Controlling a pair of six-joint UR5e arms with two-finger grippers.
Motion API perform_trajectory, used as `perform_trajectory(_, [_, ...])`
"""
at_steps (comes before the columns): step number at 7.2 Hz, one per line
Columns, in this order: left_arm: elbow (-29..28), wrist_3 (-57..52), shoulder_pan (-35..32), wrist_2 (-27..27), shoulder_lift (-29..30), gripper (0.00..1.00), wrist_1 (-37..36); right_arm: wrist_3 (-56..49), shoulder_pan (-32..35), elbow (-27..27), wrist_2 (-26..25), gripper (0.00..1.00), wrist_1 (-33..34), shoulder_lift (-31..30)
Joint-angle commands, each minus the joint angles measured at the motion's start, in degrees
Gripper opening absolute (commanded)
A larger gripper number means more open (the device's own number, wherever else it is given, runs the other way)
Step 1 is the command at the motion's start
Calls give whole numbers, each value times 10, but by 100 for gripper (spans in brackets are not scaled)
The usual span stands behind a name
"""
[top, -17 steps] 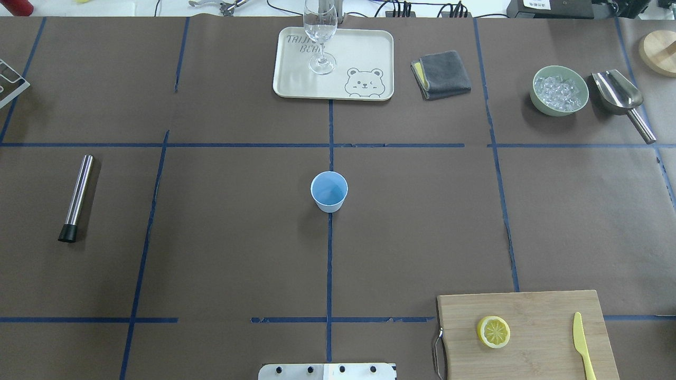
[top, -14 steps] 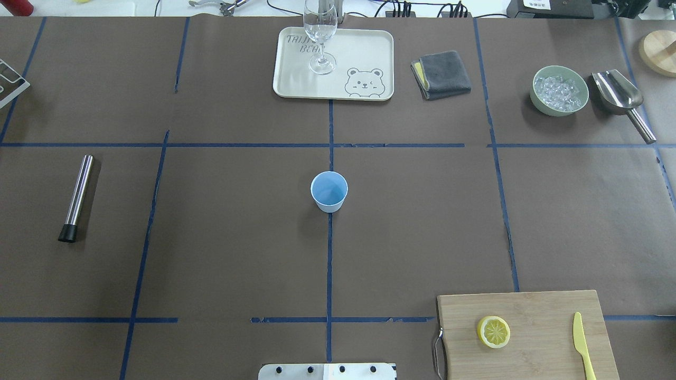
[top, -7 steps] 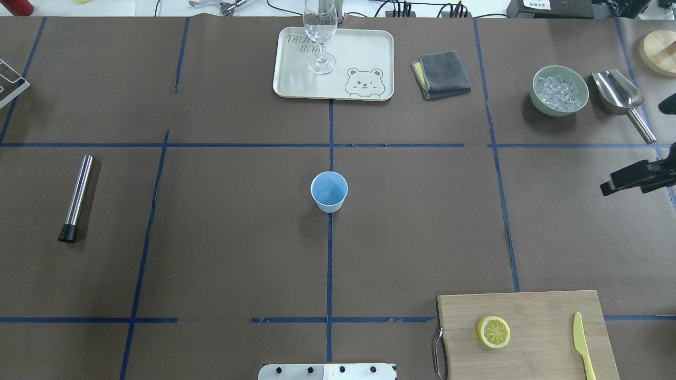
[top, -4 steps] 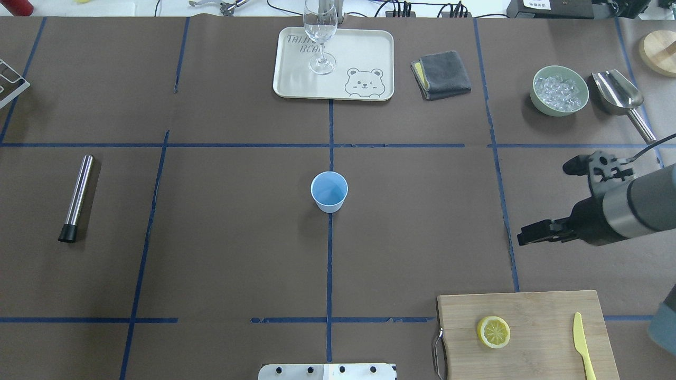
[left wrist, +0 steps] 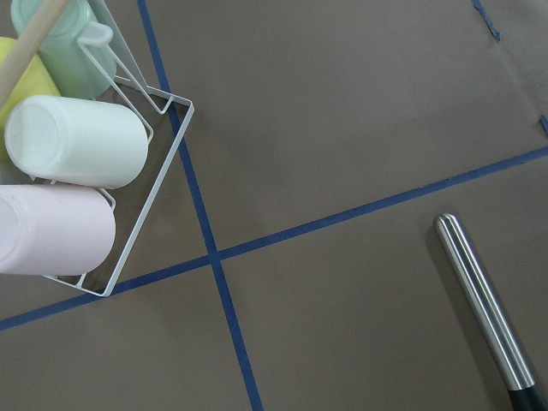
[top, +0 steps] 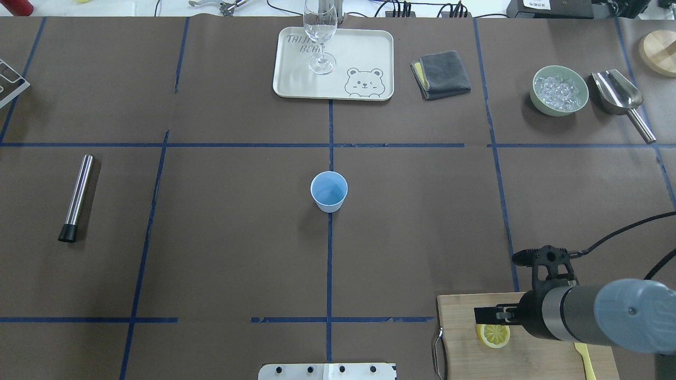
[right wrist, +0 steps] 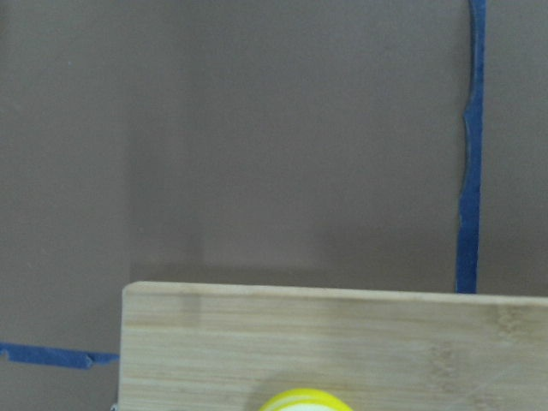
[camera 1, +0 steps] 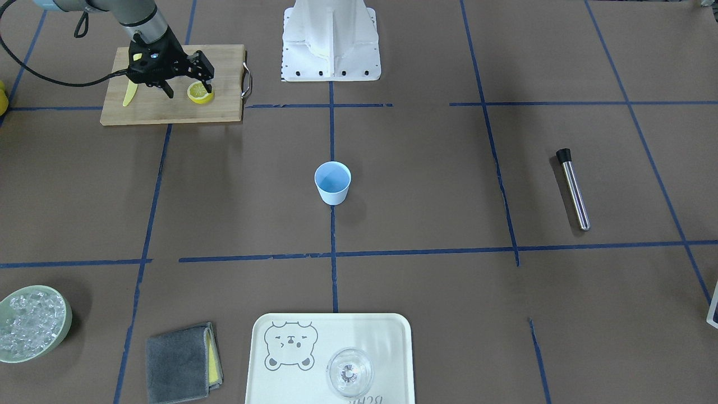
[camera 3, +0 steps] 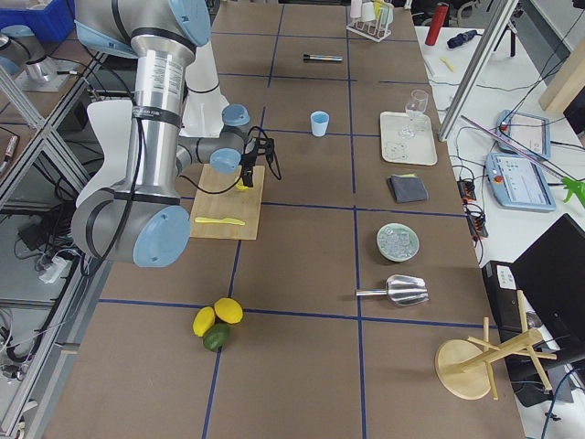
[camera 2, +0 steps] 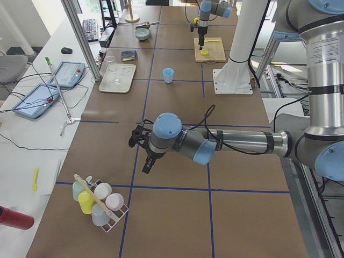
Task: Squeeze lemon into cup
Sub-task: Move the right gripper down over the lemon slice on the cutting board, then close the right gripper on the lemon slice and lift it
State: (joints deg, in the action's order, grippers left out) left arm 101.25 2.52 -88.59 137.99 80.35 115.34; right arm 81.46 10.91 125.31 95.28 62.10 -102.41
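The lemon lies with its wet cut side (camera 1: pixel 199 90) up, so the robot's right gripper next needs to grab the yellow rind on the lemon's sides to squeeze the lemon.
The lemon (camera 1: pixel 200 93) is a round slice lying flat on a wooden cutting board (camera 1: pixel 168 113); it also shows in the overhead view (top: pixel 495 336) and at the bottom edge of the right wrist view (right wrist: pixel 301 401). My right gripper (camera 1: pixel 188 88) is open and empty, hovering just above the slice, also seen from overhead (top: pixel 491 316). The light-blue cup (camera 1: pixel 332 182) stands upright at the table's middle (top: pixel 329 191), far from both grippers. My left gripper (camera 2: pixel 141 148) hangs over the table's left end; I cannot tell whether it is open or shut.
A yellow plastic knife (camera 1: pixel 130 95) lies on the board beside the arm. A steel rod (top: pixel 77 198) lies at the left, near a rack of cups (camera 2: pixel 99 201). A tray (top: pixel 364 53) with a clear glass, a grey cloth (top: pixel 442 74), a bowl of ice (top: pixel 560 91) and a scoop (top: pixel 618 95) line the far edge.
My right arm came in from the right edge and swung toward the robot, ending over the cutting board above the lemon slice. The cup and the lemon have not moved.
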Motion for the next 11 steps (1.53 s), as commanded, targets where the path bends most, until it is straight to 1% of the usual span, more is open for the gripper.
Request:
perform_trajectory(1, [-1,0,0,0,0,100,1,35,-47,8,-38,100,2,-15])
perform_trajectory(2, [2,0,0,1,0,100,1,38,-52,7,-38,100,2,-29])
perform_trajectory(3, [3,0,0,0,0,100,1,61,-64,10,-40,100,2,-29])
perform_trajectory(4, [1,0,0,0,0,100,1,63,-68,6,-41,100,2,-30])
perform_trajectory(6, [-3,0,0,0,0,100,1,66,-71,4,-42,100,2,-18])
perform_trajectory(8, [-4,0,0,-1,1,100,1,66,-72,-13,-42,100,3,3])
perform_trajectory(11, [-4,0,0,-2,1,100,1,65,-64,-21,-51,99,3,2])
